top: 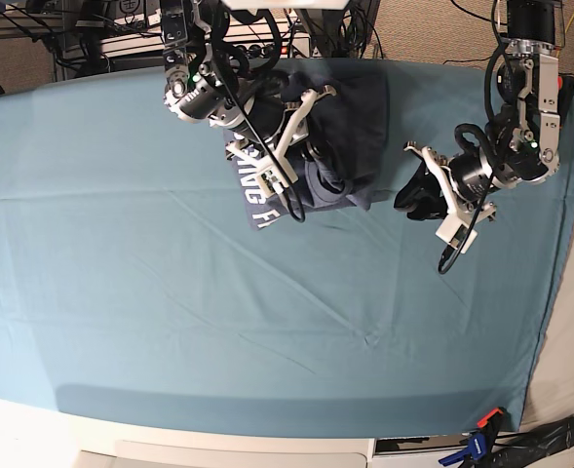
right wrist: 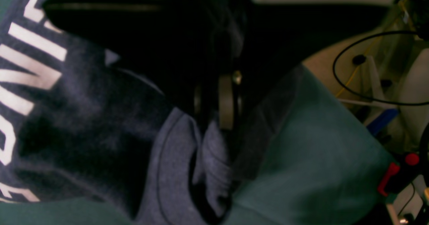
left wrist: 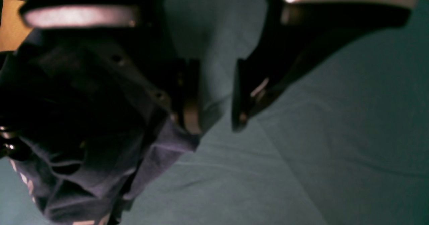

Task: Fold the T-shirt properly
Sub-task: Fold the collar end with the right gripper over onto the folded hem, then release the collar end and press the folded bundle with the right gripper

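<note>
My right gripper should now let go of the pinched fold, since the fold rests over the bunched shirt beside the shirt's white lettering.
The blue-grey T-shirt [top: 350, 127] lies bunched at the back middle of the table, with its white lettering [top: 252, 190] facing up at its left front corner. My right gripper [top: 316, 156] is shut on the shirt's fabric near the ribbed neck [right wrist: 167, 171], and in the right wrist view the right gripper [right wrist: 218, 124] pinches a fold with the lettering [right wrist: 30, 67] to its left. To the right of the shirt, apart from it, my left gripper [top: 408, 200] stands open. The left wrist view shows that gripper [left wrist: 216, 128] with only cloth between its fingers and the shirt [left wrist: 100, 164] at the lower left.
A teal table cloth [top: 218, 322] covers the whole table. Cables and equipment [top: 131, 29] crowd the back edge. Clamps [top: 481, 429] sit at the front right corner. Off the table's edge in the right wrist view are a black cable loop [right wrist: 368, 67] and a red handle [right wrist: 388, 178].
</note>
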`<state>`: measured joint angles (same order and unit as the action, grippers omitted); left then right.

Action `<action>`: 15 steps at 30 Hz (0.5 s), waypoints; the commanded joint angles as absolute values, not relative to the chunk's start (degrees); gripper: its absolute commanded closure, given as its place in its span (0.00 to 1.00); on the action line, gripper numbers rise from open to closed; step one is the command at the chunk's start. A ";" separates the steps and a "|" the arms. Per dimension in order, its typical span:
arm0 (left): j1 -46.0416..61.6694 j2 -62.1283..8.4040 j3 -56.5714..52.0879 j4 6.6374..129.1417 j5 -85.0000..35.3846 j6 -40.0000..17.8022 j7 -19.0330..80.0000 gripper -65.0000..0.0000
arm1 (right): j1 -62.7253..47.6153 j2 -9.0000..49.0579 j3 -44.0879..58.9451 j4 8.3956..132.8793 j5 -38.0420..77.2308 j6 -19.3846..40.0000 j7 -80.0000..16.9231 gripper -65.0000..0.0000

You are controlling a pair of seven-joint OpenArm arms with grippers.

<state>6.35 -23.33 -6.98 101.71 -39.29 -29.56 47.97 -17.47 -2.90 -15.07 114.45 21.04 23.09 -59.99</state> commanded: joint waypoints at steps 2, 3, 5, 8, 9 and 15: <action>5.69 -23.99 -7.42 102.80 -40.34 -29.80 46.72 0.74 | -17.12 -3.18 -15.38 115.42 22.76 23.33 -60.01 1.00; 5.69 -23.99 -7.42 102.80 -40.34 -29.80 46.70 0.74 | -17.15 -3.18 -15.38 115.42 23.46 23.33 -60.40 1.00; 5.69 -23.99 -7.42 102.80 -40.34 -29.80 46.70 0.74 | -17.15 -3.18 -15.38 115.44 26.15 23.46 -61.34 0.98; 5.67 -23.99 -7.42 102.80 -40.34 -29.82 46.68 0.74 | -17.15 -3.20 -15.40 115.44 30.06 26.65 -61.52 0.74; 5.69 -23.99 -7.42 102.80 -40.32 -29.82 46.70 0.74 | -17.15 -3.20 -15.40 115.44 31.35 27.66 -61.52 0.71; 5.67 -23.99 -7.42 102.80 -40.32 -29.80 46.65 0.74 | -17.12 -3.20 -15.44 115.50 42.48 33.41 -61.52 0.71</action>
<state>6.35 -23.33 -6.98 101.71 -39.29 -29.56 47.97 -17.47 -2.90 -15.14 114.45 41.10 33.23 -62.76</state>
